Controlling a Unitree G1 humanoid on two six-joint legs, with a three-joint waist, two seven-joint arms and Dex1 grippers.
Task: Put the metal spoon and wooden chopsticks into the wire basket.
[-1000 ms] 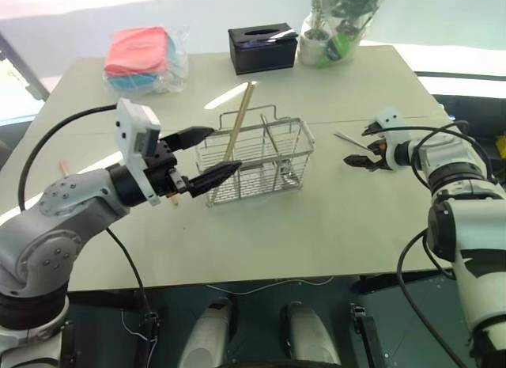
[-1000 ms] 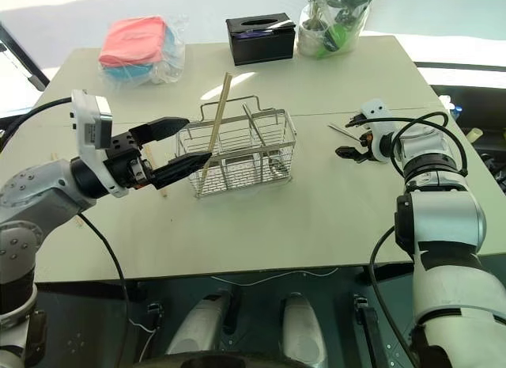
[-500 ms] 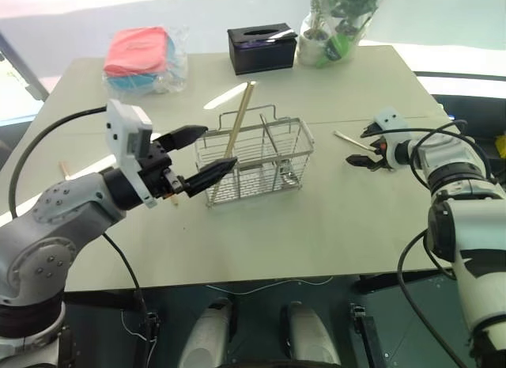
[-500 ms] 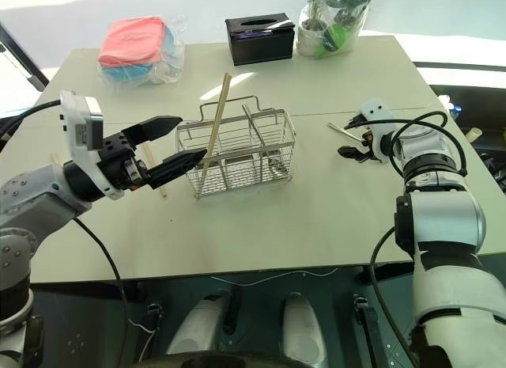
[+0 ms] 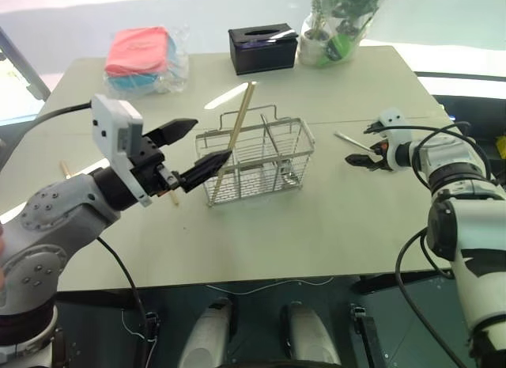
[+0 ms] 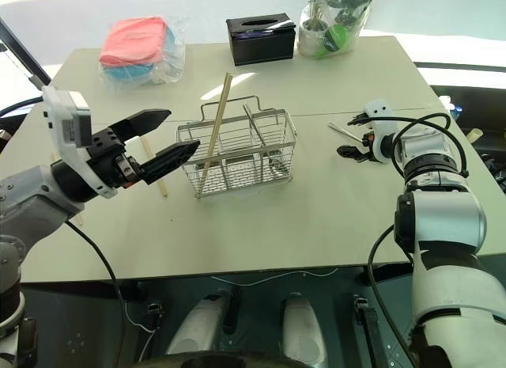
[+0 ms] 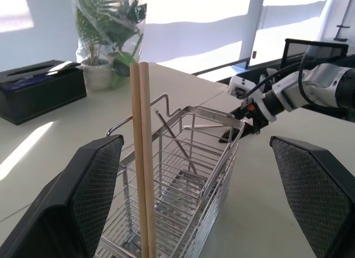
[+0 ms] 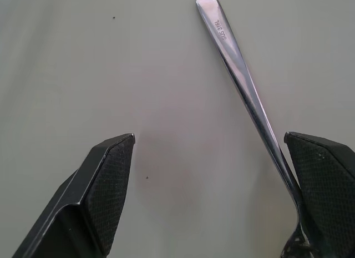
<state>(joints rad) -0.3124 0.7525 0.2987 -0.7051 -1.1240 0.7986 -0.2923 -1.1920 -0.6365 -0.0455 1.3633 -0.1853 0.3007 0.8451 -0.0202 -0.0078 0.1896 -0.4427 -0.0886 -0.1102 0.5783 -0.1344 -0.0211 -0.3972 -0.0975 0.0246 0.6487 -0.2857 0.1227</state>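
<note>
The right gripper grabs the spoon by its slender handle (image 5: 348,140) next, to place the metal spoon in the wire basket (image 5: 257,158).
The wire basket (image 5: 257,158) stands mid-table with two wooden chopsticks (image 5: 239,119) leaning upright in its left end, and a thin metal handle leans inside it. My left gripper (image 5: 198,146) hovers open just left of the basket, its fingers empty. The left wrist view has the chopsticks (image 7: 141,158) and basket (image 7: 211,175) between its fingers. Another chopstick (image 6: 154,174) lies on the table below that gripper. At the right, the metal spoon (image 8: 244,86) lies flat on the table. My right gripper (image 5: 360,146) is low over it and open, the handle running beside one finger.
A black tissue box (image 5: 262,47) and a bagged plant (image 5: 340,24) stand at the table's far edge. A plastic bag of pink and blue items (image 5: 146,59) sits at the far left. A further stick (image 5: 63,168) lies near the left edge.
My left gripper has drawn back slightly leftward from the basket, staying open; the chopsticks remain leaning in it. The right arm has not moved.
</note>
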